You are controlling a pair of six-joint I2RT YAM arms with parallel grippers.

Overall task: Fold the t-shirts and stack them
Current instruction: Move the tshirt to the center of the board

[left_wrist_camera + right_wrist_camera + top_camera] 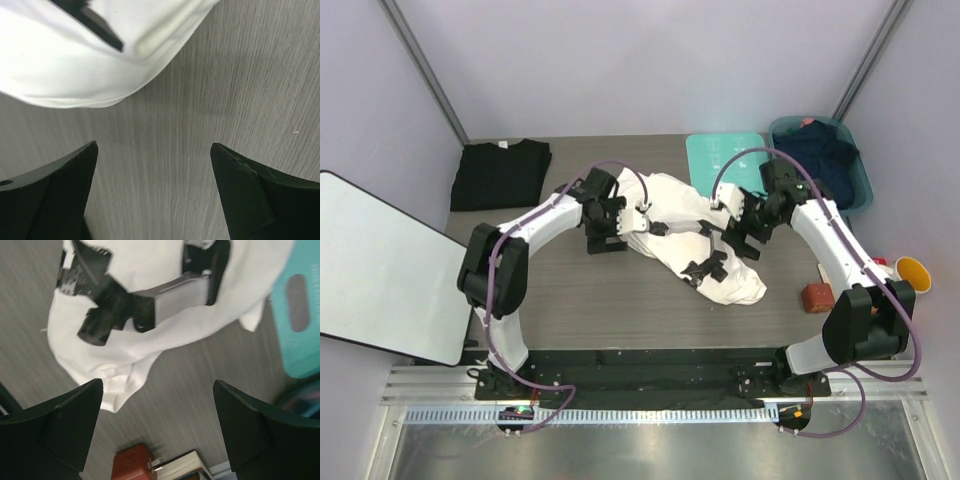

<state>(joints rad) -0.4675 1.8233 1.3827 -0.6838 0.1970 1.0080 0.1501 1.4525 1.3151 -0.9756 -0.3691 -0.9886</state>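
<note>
My right gripper grabs the edge of the white t-shirt [685, 225] opposite my left gripper next, to spread the shirt out for folding.
The white t-shirt [685, 225] lies crumpled in the middle of the table. The black t-shirt [500, 175] lies folded flat at the back left. My left gripper [605, 243] hangs open and empty at the white shirt's left edge. In the left wrist view [153, 145] only bare table lies between the fingers, with the shirt's hem [75, 65] just ahead. My right gripper [723, 255] is open and empty above the shirt's right side. In the right wrist view [157, 385] the shirt [190, 325] lies ahead, with its own black print showing on it.
A teal board [725, 160] lies at the back, right of centre, also in the right wrist view [300, 325]. A teal bin [865, 180] holds dark clothes at the back right. A red block [817, 295] and a yellow cup [912, 272] stand at the right. A white panel [380, 265] lies left.
</note>
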